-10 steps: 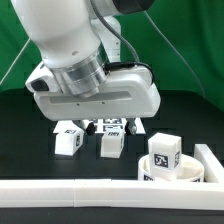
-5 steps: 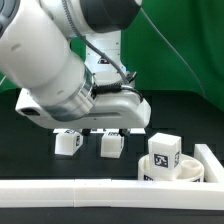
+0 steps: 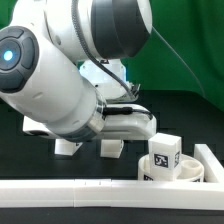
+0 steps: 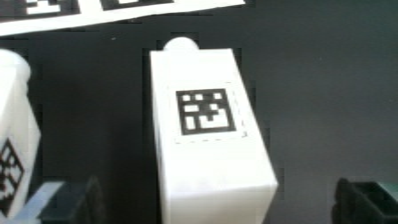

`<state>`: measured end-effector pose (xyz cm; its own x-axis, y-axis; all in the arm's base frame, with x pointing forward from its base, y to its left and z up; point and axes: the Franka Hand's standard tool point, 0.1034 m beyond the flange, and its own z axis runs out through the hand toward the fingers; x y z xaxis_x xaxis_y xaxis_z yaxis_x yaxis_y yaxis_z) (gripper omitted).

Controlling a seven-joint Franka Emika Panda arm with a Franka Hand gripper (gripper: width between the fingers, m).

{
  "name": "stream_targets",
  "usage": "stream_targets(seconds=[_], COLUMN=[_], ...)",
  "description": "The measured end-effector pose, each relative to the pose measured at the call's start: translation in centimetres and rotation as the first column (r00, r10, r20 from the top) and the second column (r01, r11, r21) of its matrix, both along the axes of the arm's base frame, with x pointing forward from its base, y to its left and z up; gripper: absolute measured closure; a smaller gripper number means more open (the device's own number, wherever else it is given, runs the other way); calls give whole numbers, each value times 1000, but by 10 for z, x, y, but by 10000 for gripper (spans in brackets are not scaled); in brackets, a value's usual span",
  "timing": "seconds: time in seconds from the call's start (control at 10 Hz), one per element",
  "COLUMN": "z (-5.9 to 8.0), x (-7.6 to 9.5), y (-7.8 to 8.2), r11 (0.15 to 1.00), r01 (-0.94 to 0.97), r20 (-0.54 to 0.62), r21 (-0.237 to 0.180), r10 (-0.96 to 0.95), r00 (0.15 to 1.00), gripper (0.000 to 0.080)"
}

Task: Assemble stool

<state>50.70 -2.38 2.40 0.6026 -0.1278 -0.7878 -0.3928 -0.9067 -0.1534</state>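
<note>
My gripper grabs the stool leg by its wide blocky end (image 4: 221,192) next, so the leg's round peg stays free to enter the seat.
In the wrist view a white blocky stool leg (image 4: 208,120) with a square tag lies on the black table. My gripper (image 4: 217,205) is open, with one dark fingertip (image 4: 64,204) on each side of the leg's near end, and neither touches it. A second leg (image 4: 15,130) shows at the picture's edge. In the exterior view two legs (image 3: 68,147) (image 3: 112,148) lie under the arm's hand, and the fingers are hidden by the arm. The round seat disc (image 3: 172,171) sits at the exterior view's right with a tagged leg (image 3: 165,150) standing on it.
The marker board (image 4: 107,12) lies just beyond the legs. A long white rail (image 3: 60,188) runs along the front and turns up the exterior view's right side (image 3: 210,160). A green curtain (image 3: 190,50) hangs behind. The arm's bulk fills most of the exterior view.
The arm has swung and come lower over the two legs. It now fills more of the exterior view and hides the marker board there. The legs and seat have not moved.
</note>
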Motion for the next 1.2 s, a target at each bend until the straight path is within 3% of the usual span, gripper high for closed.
stream_targets(seconds=[0.3, 0.5, 1.2], z=[0, -2, -8], x=[0, -1, -14], y=[0, 5, 8], r11=[1000, 999, 996], r01=[1, -29, -83], r20=[0, -14, -58], r21=[1, -46, 11], r10=[-1, 28, 84], r00=[1000, 1000, 995], gripper=[150, 150, 150])
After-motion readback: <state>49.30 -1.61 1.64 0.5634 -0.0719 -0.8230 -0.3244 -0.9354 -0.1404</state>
